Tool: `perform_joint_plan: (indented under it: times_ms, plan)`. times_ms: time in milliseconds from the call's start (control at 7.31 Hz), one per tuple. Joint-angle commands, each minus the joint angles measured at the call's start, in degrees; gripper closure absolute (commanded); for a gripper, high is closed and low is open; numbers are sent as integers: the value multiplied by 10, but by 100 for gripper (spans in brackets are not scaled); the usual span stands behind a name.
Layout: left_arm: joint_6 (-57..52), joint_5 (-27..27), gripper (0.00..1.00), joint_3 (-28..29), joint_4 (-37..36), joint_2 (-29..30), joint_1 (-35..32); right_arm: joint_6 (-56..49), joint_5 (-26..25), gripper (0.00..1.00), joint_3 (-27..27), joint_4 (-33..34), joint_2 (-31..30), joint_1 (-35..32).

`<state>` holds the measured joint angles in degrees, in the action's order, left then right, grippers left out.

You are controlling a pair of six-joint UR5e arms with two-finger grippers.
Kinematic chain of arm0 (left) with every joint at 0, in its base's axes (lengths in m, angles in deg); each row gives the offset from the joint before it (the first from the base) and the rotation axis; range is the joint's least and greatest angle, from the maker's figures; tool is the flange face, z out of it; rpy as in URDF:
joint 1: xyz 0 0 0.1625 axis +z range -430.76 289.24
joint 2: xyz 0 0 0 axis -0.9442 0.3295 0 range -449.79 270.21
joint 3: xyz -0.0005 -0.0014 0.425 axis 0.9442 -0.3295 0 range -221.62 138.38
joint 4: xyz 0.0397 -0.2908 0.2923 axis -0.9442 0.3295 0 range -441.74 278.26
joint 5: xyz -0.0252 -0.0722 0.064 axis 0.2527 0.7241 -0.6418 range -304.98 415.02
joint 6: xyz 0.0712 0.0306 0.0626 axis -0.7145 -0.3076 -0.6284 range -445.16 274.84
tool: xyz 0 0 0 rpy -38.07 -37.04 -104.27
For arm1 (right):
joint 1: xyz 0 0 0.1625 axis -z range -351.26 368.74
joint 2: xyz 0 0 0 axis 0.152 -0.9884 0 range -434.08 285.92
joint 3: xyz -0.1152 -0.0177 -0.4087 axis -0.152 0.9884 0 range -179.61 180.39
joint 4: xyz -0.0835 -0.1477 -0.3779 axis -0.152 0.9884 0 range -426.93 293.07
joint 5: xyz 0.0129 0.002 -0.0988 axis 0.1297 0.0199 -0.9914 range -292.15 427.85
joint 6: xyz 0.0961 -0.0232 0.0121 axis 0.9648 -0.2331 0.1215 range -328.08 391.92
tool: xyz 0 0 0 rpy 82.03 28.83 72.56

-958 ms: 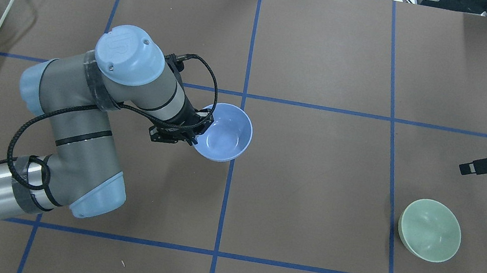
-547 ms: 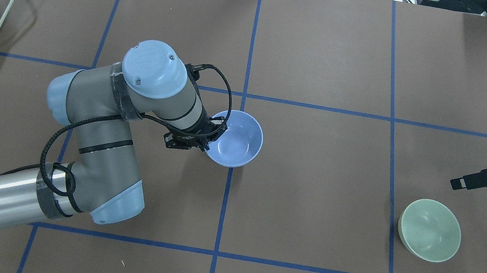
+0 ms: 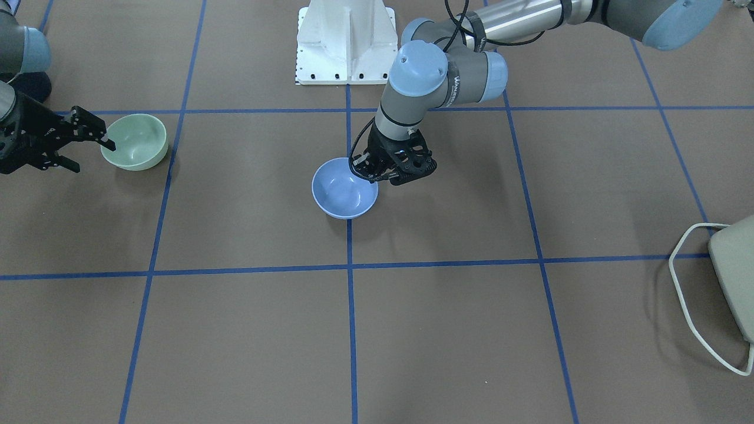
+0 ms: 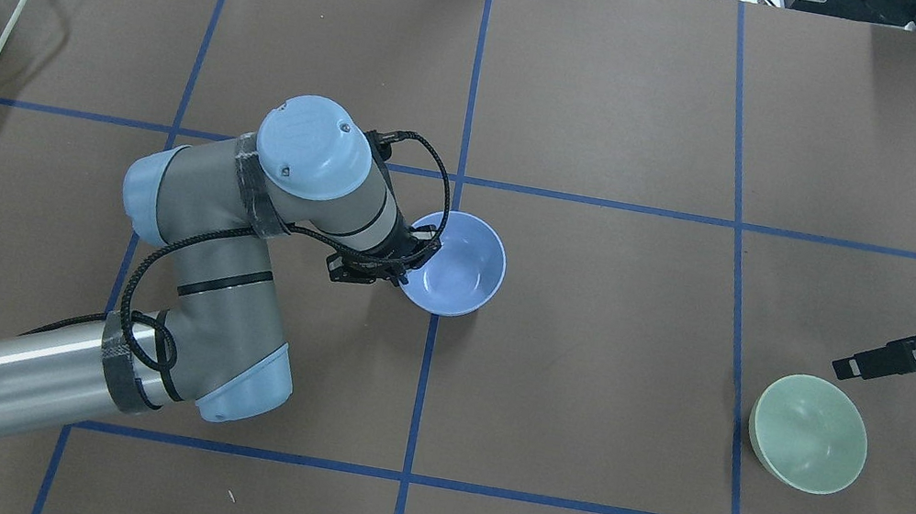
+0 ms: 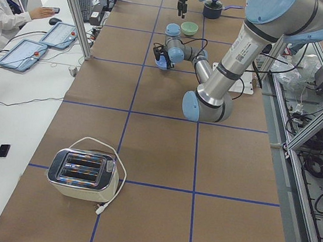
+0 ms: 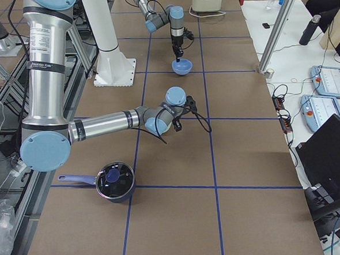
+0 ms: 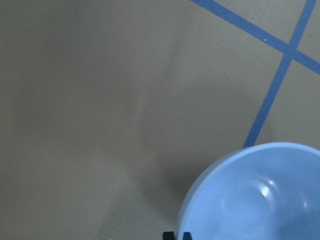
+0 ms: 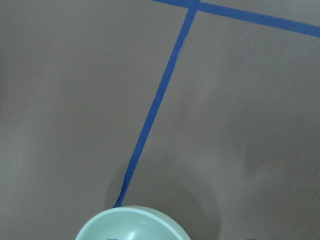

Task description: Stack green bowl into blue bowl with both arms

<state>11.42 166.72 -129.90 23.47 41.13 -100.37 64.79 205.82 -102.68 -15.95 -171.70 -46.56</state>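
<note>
The left gripper should release the blue bowl now, because the bowl's base hovers just above the table at the tape line and the bowl would stand.
The blue bowl (image 4: 466,263) is at the table's middle, on the centre tape line; it also shows in the front view (image 3: 341,193) and the left wrist view (image 7: 260,200). My left gripper (image 4: 413,257) is shut on the bowl's left rim and seems to hold it just above the table. The green bowl (image 4: 810,434) stands upright at the right; it shows in the front view (image 3: 134,141) and the right wrist view (image 8: 132,225) too. My right gripper (image 4: 885,311) is open and empty, hovering just beyond the green bowl's far rim.
A cream toaster (image 5: 83,174) with a white cord sits at the table's far left end. A dark lidded pot (image 6: 114,181) stands at the right end. The white pedestal base (image 3: 344,44) is at the robot's side. Blue tape lines mark a grid.
My left arm has carried the blue bowl rightward onto the centre line. My right gripper has moved left and nearer to the green bowl. The green bowl has not moved.
</note>
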Motion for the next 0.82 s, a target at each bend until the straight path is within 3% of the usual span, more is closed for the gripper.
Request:
perform_joint_plan:
  times_ms: [0,274,684]
  plan:
    - [0,-4,99,10,13,2,1,0,-18,4,0,0,-3,10]
    - [-3,-4,94,6,13,1,1,0,-19,2,-1,0,-3,12]
    - [-9,-4,66,1,14,-1,0,0,-20,2,1,0,-3,17]
